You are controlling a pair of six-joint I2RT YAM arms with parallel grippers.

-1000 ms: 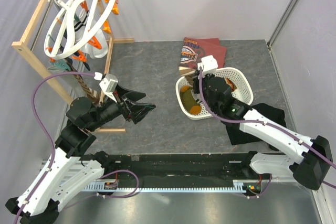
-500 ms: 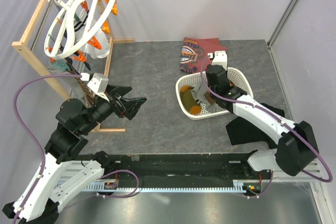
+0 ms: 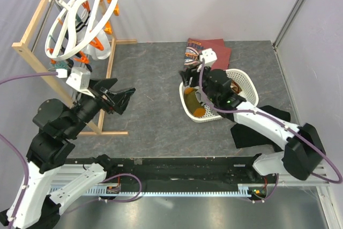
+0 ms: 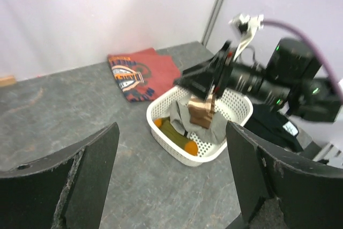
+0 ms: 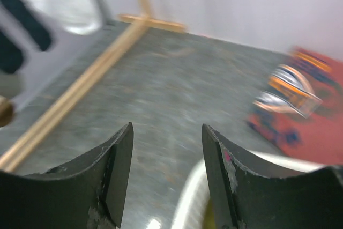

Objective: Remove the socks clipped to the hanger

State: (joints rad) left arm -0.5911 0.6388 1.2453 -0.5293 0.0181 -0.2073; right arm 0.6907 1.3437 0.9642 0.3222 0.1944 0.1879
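The clip has to stay free for my left gripper to open. My right gripper will next grab the striped sock by its hanging length below the clip.
The white ring hanger (image 3: 80, 17) with orange clips hangs on the wooden rack at the top left. A white sock (image 3: 100, 50) and dark striped socks (image 3: 80, 25) are clipped to it. My left gripper (image 3: 115, 99) (image 4: 171, 148) stands open and empty to the right of the rack, below the hanger. My right gripper (image 3: 190, 77) (image 4: 206, 76) (image 5: 167, 132) is open over the left rim of the white basket (image 3: 244, 81), with nothing between its fingers. Just below it, a grey sock and a brown striped sock sit in the basket beside an olive-green and orange sock (image 4: 179, 135).
The wooden rack (image 3: 35, 63) stands along the left wall, its foot (image 3: 110, 132) lying on the table. A folded maroon printed shirt (image 3: 206, 51) lies behind the basket. A black cloth (image 3: 262, 127) lies under the right arm.
My right gripper went from shut to open and swung over the basket's left rim. My left arm drew back to the left toward the rack, its gripper staying open.
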